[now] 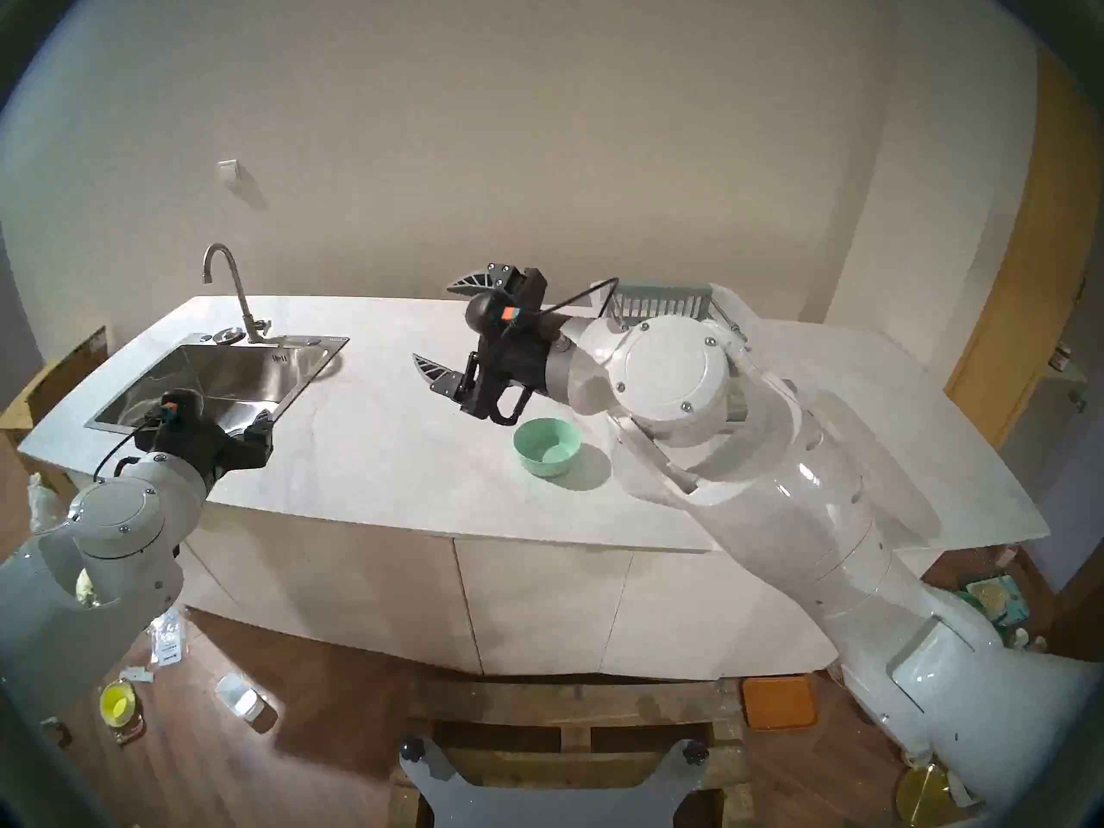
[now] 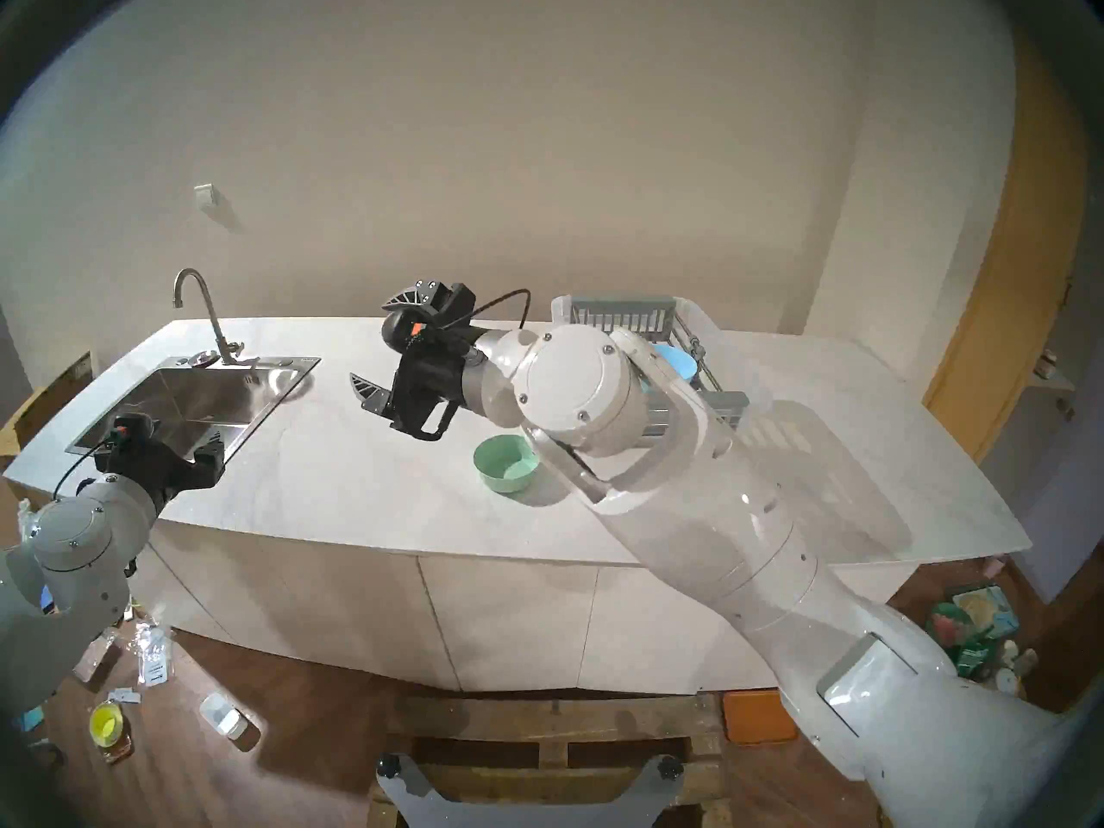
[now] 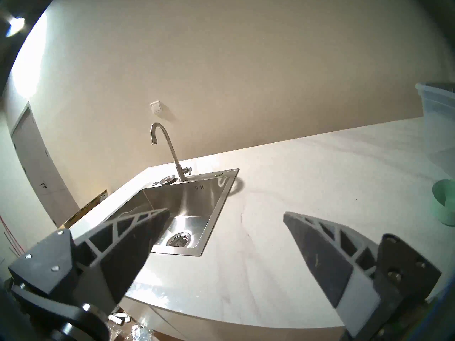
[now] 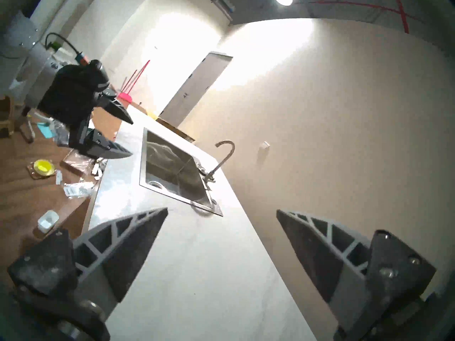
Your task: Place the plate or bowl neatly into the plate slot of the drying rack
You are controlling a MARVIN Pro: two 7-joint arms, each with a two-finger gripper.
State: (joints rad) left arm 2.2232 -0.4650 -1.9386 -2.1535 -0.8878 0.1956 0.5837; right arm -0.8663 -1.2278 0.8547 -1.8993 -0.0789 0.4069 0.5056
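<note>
The mint-green bowl is too wide across for the gripper's fingers, so the robot's right gripper should pinch the bowl by its thin rim next.
A mint-green bowl stands upright on the white counter, just in front of my right wrist; its rim also shows at the right edge of the left wrist view. My right gripper hovers open and empty above the counter, up and to the left of the bowl, pointing toward the sink. The grey drying rack sits at the back right, behind my right arm. A blue bowl lies in it. The arm hides most of the plate slot. My left gripper is open and empty at the sink's near corner.
A steel sink with a curved faucet is sunk into the counter's left end. A clear plastic tub surrounds the rack. Bottles and packets litter the floor in front of the counter.
</note>
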